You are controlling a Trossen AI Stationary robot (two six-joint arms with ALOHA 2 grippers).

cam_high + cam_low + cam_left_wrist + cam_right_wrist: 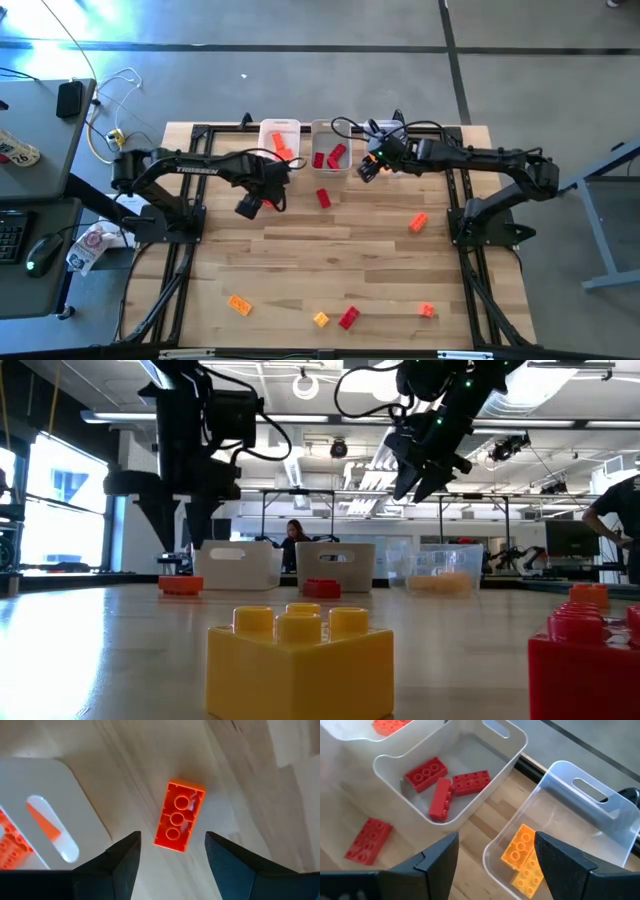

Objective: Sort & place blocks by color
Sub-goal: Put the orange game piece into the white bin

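My left gripper needs to go lower before it closes on the orange-red block (179, 815). Its fingers end above the block, so they would miss the block if I closed now.
My left gripper (250, 206) (172, 836) hangs open, pointing down over an orange-red block (177, 822) that lies studs-down on the table beside the left bin (280, 138). Its fingers stand on either side of the block, above it, touching nothing. In the low view this block (181, 585) sits below the left gripper (180, 520). My right gripper (366, 172) (496, 838) is open and empty in the air, between the middle bin (470, 795) holding three red blocks and the clear bin (560, 820) holding orange-yellow blocks (522, 855).
A red block (323, 198) lies near the middle bin and an orange one (418, 223) right of centre. Several more lie near the table's near edge: orange-yellow (239, 305), yellow (320, 319), red (348, 318), orange (427, 311). The left bin holds orange-red blocks (281, 143).
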